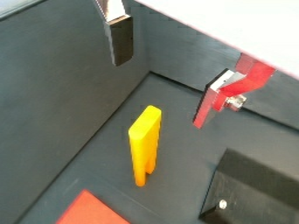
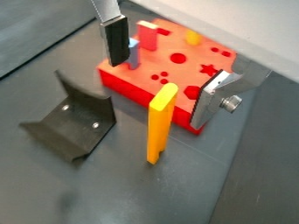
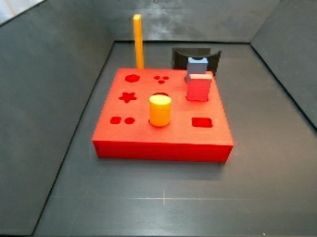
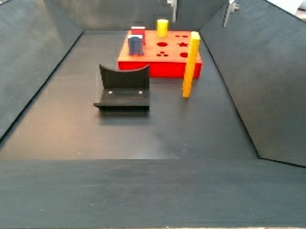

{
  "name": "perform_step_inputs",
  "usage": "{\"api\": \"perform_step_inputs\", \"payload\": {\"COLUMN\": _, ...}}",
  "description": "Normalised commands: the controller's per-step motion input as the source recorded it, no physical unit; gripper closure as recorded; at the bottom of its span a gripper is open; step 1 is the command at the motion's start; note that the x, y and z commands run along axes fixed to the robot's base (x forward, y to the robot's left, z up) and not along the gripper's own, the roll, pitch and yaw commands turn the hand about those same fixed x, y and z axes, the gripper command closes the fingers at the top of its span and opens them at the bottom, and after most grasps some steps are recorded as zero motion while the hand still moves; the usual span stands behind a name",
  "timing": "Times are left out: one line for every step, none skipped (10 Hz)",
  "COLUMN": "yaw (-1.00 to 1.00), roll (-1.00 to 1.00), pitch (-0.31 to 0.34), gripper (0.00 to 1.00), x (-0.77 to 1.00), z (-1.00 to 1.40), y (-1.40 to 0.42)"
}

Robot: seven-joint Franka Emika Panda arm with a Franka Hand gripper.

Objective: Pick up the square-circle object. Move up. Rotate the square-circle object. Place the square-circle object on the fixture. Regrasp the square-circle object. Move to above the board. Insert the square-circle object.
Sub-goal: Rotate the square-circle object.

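Note:
The gripper should next grab the square-circle object by its thicker end (image 3: 137, 20) (image 1: 145, 127), so that the object's slimmer end stays free for the fixture.
The square-circle object (image 2: 159, 122) is a long slim yellow-orange peg standing upright on the dark floor, just off one edge of the board (image 2: 187, 74). Both side views show it upright (image 3: 137, 42) (image 4: 189, 64) beside the red board (image 3: 161, 130) (image 4: 167, 61). My gripper (image 2: 163, 70) (image 1: 170, 70) hangs open above the peg, one finger on each side of its top and apart from it, with nothing held. In a side view only its fingertips (image 4: 169, 11) show at the upper edge. The black fixture (image 2: 70, 122) (image 4: 123, 89) stands on the floor near the board.
On the board stand a short yellow cylinder (image 3: 160, 110), a red cuboid (image 3: 198, 87) and a blue-grey piece (image 3: 197, 65). Star, round and square holes are cut in its top. Sloping dark walls (image 4: 48, 63) enclose the floor.

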Motion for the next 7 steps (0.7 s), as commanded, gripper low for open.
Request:
{"api": "perform_step_inputs", "payload": {"yaw": -1.0, "roll": -0.01, "pitch": 0.011, "gripper": 0.0, "x": 0.03, "z": -0.03, "y": 0.01}}
{"api": "perform_step_inputs", "payload": {"yaw": -1.0, "roll": -0.01, "pitch": 0.011, "gripper": 0.0, "x": 0.03, "z": -0.03, "y": 0.01}}
{"api": "perform_step_inputs", "payload": {"yaw": -1.0, "roll": -0.01, "pitch": 0.012, "gripper": 0.0, "x": 0.03, "z": -0.03, "y": 0.01}}
{"api": "perform_step_inputs", "payload": {"yaw": -1.0, "roll": -0.01, "pitch": 0.013, "gripper": 0.0, "x": 0.03, "z": -0.03, "y": 0.01}}
{"api": "perform_step_inputs", "payload": {"yaw": -1.0, "roll": -0.01, "pitch": 0.013, "gripper": 0.0, "x": 0.03, "z": -0.03, "y": 0.01}}
{"api": "perform_step_inputs", "payload": {"yaw": -1.0, "roll": -0.01, "pitch": 0.014, "gripper": 0.0, "x": 0.03, "z": -0.03, "y": 0.01}}
{"api": "perform_step_inputs", "payload": {"yaw": -1.0, "roll": -0.01, "pitch": 0.015, "gripper": 0.0, "x": 0.03, "z": -0.03, "y": 0.01}}
